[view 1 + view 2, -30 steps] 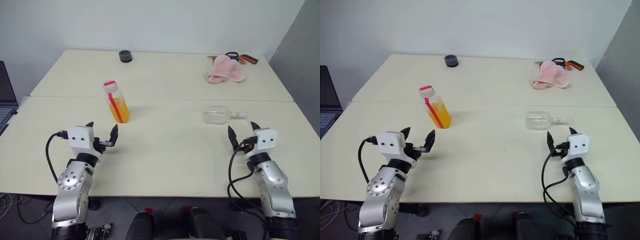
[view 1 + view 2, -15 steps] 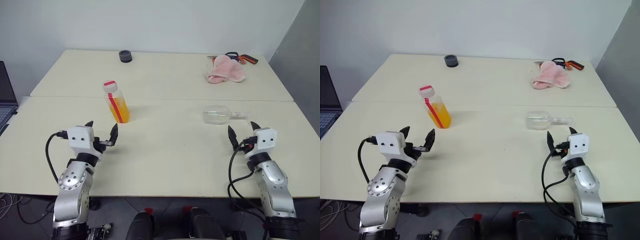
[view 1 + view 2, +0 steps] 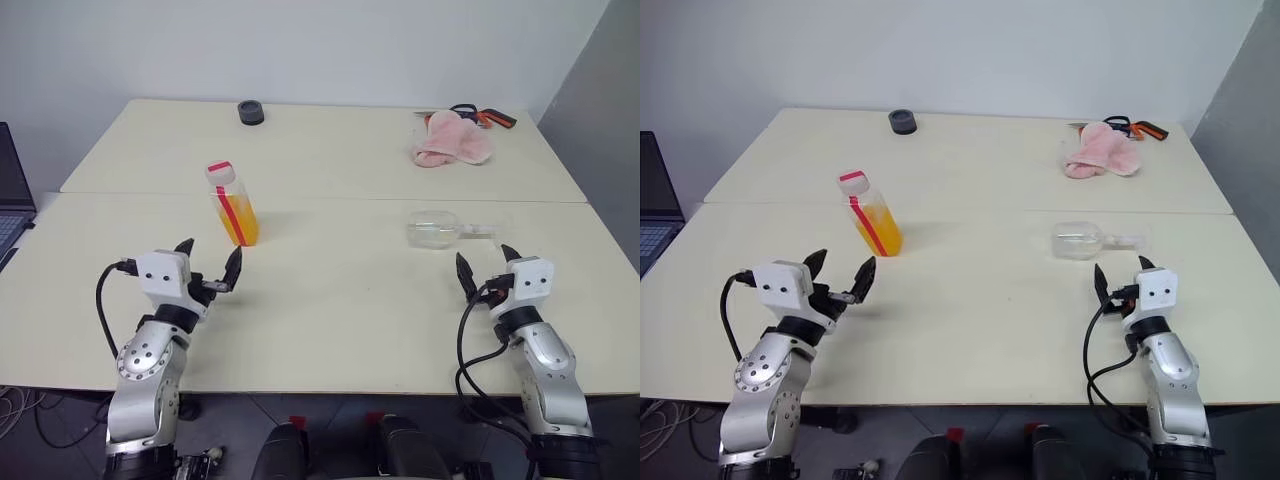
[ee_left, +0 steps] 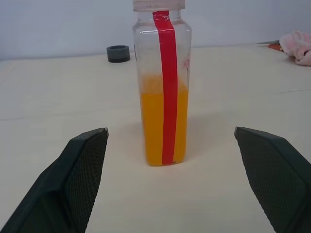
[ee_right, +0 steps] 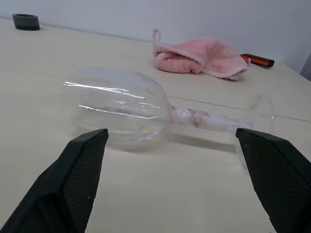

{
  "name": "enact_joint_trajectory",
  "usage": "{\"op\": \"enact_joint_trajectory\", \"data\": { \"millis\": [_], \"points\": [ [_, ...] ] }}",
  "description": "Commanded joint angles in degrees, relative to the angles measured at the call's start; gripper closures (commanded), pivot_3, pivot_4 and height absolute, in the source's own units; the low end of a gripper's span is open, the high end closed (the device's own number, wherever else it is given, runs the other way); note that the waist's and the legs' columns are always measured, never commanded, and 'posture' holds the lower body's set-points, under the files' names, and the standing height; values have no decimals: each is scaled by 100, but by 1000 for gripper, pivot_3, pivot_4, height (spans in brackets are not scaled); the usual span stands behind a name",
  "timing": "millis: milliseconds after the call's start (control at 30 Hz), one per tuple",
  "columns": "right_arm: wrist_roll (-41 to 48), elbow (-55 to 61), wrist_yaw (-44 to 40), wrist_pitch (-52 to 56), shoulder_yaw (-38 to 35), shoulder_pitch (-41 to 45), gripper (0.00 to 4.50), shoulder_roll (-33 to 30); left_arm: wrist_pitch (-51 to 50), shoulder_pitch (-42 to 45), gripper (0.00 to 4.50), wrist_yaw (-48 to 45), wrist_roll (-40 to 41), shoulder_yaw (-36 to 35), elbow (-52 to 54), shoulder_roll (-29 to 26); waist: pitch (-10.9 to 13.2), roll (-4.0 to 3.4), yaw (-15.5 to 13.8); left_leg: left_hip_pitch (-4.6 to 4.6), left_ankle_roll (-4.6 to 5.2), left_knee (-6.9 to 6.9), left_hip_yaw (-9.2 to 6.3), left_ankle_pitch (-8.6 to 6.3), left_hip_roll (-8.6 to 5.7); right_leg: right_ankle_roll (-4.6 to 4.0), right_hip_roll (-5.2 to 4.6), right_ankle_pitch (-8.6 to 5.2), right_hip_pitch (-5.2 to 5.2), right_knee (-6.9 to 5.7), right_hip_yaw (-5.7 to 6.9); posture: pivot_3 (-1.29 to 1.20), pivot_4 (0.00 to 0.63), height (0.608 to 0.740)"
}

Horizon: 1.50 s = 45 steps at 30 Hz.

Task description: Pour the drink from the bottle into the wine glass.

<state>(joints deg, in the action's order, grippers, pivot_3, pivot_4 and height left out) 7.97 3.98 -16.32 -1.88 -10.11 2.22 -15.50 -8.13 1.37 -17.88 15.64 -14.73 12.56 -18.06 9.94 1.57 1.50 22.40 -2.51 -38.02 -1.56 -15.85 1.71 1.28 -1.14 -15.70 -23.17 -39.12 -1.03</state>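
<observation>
My left gripper grabs the bottle by the flat sides of its square body (image 3: 236, 216) next, since the bottle's cap (image 3: 221, 173) is round and its shoulders slope.
The bottle (image 3: 232, 206) stands upright on the table, clear with a red stripe and a white cap, about half full of the orange drink (image 4: 163, 126). My left gripper (image 3: 209, 266) is open just short of it, nothing between its fingers. The wine glass (image 3: 440, 229) lies on its side on the table, bowl toward the left and foot toward the right. My right gripper (image 3: 487, 262) is open a little short of it, empty. In the right wrist view the glass (image 5: 121, 107) lies across, beyond both fingers (image 5: 85, 174).
A pink cloth (image 3: 450, 142) and orange-handled scissors (image 3: 484, 116) lie at the table's far right. A small dark ring (image 3: 251, 112) sits at the far edge. A laptop (image 3: 12, 195) is off the left side. A seam (image 3: 350, 198) divides two tabletops.
My left gripper has shifted very slightly toward the bottle. Nothing else has moved.
</observation>
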Motion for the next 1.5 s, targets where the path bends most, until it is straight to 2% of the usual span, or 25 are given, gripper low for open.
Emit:
{"op": "enact_joint_trajectory", "data": {
  "millis": [33,200,367,467,700,1067,1500],
  "points": [
    [193,505,-464,26,198,-62,0,-196,21,196,47,208,-100,48,26,76,0,0,0,0,0,0,0,0,-1,0,0,0,0,0,0,0,150,740],
    [831,1304,-1436,862,729,15,0,-616,-279,532,47,357,-13,23,24,51,0,0,7,-1,0,0,-5,0,2,0,3,0,1,-1,2,0,150,740],
    [1662,1896,-1852,2117,939,330,0,-919,-804,975,47,504,26,-57,-50,-108,0,0,1,0,0,-2,-8,0,0,0,3,0,2,0,4,0,150,740],
    [1842,2087,-2004,2449,1020,538,0,-1055,-1051,1204,47,452,39,-5,-150,-216,0,1,0,1,0,-3,-11,0,0,0,3,0,3,1,6,0,150,740],
    [1798,2096,-2164,2489,1159,875,0,-1177,-1301,1741,47,439,-12,56,-558,-304,1,1,0,4,0,-3,-11,0,-2,0,3,0,3,4,8,0,150,740],
    [1743,2032,-2146,2431,1230,1007,0,-1122,-1103,2492,47,303,-178,156,-1449,-384,1,2,-1,5,0,-3,-11,0,-2,0,2,0,1,4,8,0,150,740],
    [1686,1986,-2130,2396,1233,1024,0,-1097,-684,2872,47,175,-346,339,-2106,-314,1,2,-1,7,-1,-4,-11,1,-3,0,0,0,1,5,9,0,150,740]
  ]
}}
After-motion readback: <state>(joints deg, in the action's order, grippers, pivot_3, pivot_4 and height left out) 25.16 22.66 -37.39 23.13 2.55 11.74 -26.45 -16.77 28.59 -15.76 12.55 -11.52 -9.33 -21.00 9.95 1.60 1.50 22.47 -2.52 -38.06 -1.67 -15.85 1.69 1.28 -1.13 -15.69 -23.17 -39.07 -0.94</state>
